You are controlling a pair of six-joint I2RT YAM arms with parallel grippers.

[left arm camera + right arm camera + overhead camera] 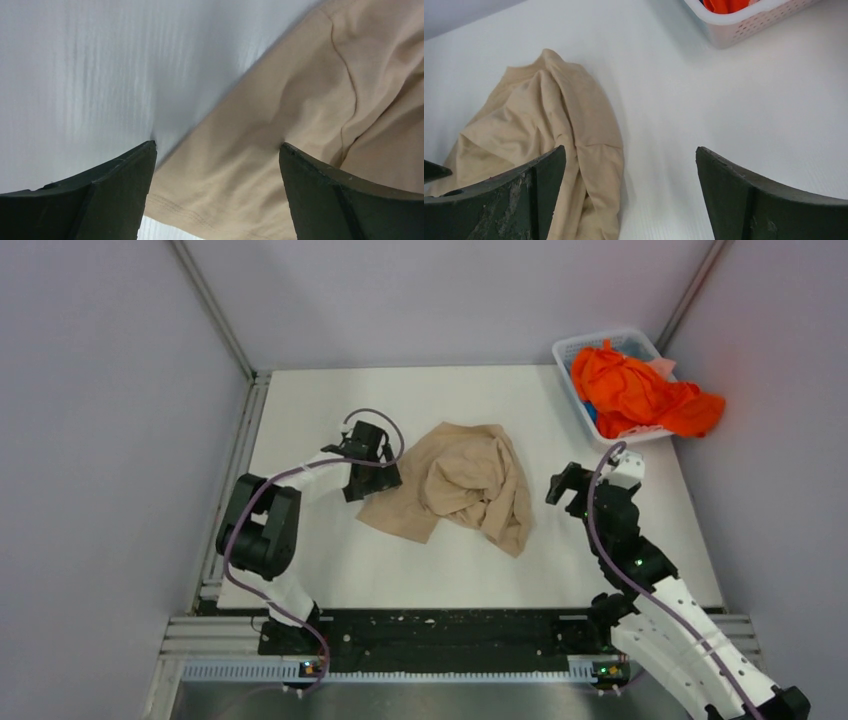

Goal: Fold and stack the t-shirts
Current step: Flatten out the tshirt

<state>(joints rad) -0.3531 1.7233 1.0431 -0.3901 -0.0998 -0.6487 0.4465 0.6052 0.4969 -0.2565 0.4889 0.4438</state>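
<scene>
My left gripper is to grab the beige-tan t-shirt's hemmed edge [378, 504] [204, 162] next, to spread the t-shirt flat. It leaves the opposite side for my right gripper.
A beige-tan t-shirt [462, 484] lies crumpled in the middle of the white table [330, 570]. My left gripper [375, 475] hovers at its left edge, jaws open; in the left wrist view the shirt's hemmed edge [240, 165] lies under the gap between the fingers [120, 185]. My right gripper [565, 485] stands open just right of the shirt, nothing between its jaws; its wrist view shows the shirt [549, 120] to the left. Bright orange t-shirts [635, 390] are heaped in the white basket [580, 345] at the back right.
The white lattice basket [744, 22] sits at the table's far right corner, orange cloth spilling over its right rim. Grey walls enclose the table on the left, back and right. A black rail runs along the near edge by the arm bases.
</scene>
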